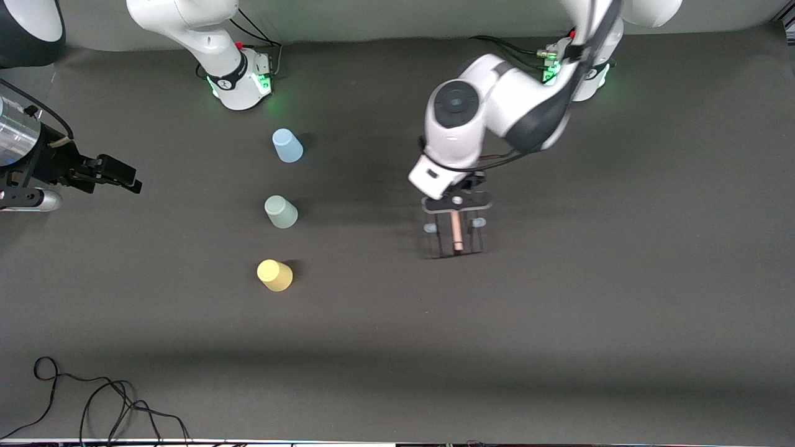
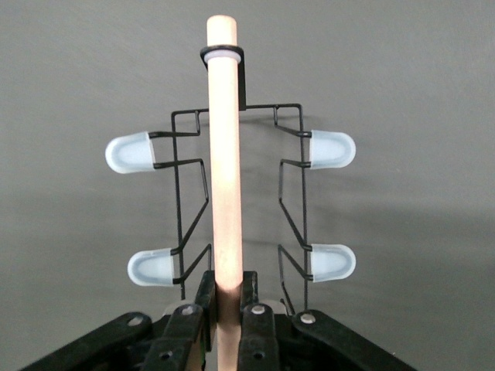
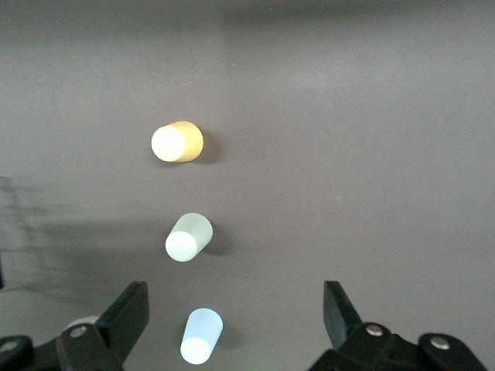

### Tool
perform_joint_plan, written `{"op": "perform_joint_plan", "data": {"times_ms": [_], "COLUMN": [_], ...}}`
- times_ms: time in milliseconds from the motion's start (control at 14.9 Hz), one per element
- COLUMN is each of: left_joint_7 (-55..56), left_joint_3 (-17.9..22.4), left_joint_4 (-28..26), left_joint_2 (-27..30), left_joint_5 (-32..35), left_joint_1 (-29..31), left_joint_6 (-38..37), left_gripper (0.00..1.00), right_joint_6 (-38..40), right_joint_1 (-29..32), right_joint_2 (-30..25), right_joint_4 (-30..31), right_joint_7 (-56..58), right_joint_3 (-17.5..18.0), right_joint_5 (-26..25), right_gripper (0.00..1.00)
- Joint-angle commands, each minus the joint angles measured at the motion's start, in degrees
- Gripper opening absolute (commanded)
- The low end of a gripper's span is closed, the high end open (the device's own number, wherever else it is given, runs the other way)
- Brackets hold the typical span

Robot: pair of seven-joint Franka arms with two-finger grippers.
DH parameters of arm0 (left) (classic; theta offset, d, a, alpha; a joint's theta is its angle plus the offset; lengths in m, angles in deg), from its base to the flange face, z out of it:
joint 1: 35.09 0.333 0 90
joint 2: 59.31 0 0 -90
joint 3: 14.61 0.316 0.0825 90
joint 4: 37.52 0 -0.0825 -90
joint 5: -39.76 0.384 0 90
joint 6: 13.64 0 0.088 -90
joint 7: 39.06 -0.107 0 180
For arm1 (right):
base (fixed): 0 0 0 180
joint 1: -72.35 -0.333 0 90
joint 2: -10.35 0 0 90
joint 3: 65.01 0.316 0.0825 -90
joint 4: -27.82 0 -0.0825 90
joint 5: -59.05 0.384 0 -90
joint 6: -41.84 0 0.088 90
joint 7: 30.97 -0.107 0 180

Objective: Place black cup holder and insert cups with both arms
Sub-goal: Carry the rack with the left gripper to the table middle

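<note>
The black cup holder's lower edge [image 1: 456, 256] hangs above the dark grey mat, so it's too early to let go. The cup holder should go about 7 cm across, toward the three loose cups, and about 3 cm down onto the mat next, before my left gripper releases it.
My left gripper [image 1: 456, 202] is shut on the light wooden rod of the black cup holder [image 1: 458, 234] and holds it upright over the middle of the table. In the left wrist view my left gripper [image 2: 227, 282] clamps the rod [image 2: 226, 154], with whitish capped prongs [image 2: 131, 152] on both sides of it. I cannot tell whether the rack touches the mat. Three cups stand in a row toward the right arm's end: light blue [image 1: 287, 146], pale green [image 1: 281, 212], yellow [image 1: 274, 275]. My right gripper [image 1: 115, 174] waits high up, open [image 3: 236, 305] and empty, and sees the blue [image 3: 201, 336], green [image 3: 188, 236] and yellow [image 3: 176, 141] cups below.
A dark grey mat [image 1: 559, 323] covers the table. The arm bases [image 1: 239, 84] stand along the edge farthest from the front camera. Loose black cables [image 1: 93, 403] lie at the near edge toward the right arm's end.
</note>
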Motion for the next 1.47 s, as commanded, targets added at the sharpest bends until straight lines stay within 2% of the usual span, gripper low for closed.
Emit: {"op": "perform_joint_plan", "data": {"times_ms": [0, 201, 402, 536, 1408], "left_joint_7": [2.9, 3.9, 8.8, 8.9, 8.5], "left_joint_3": [1.2, 1.3, 1.2, 1.2, 1.3], "left_joint_4": [0.7, 2.0, 2.0, 1.9, 2.0], "left_joint_2": [-0.1, -1.3, -2.8, -3.5, -5.9], "left_joint_5": [1.2, 1.2, 6.8, 7.1, 7.3], "left_joint_1": [-1.6, -3.6, -6.0, -6.7, -6.7], "left_joint_6": [1.8, 3.7, 8.7, 11.0, 13.6], "left_gripper": [0.00, 0.00, 0.00, 0.00, 0.00], "right_joint_6": [0.4, 0.4, 0.4, 0.4, 0.4], "right_joint_1": [-0.4, -0.4, -0.4, -0.4, -0.4], "right_joint_2": [-0.4, -0.4, -0.5, -0.4, -0.4], "right_joint_4": [0.2, 0.3, 0.3, 0.3, 0.3], "right_joint_7": [-1.0, -1.0, -1.0, -1.0, -1.0], "right_joint_3": [0.0, 0.0, 0.0, 0.0, 0.0], "right_joint_5": [-1.2, -1.2, -1.2, -1.2, -1.2], "right_gripper": [1.00, 1.00, 1.00, 1.00, 1.00]}}
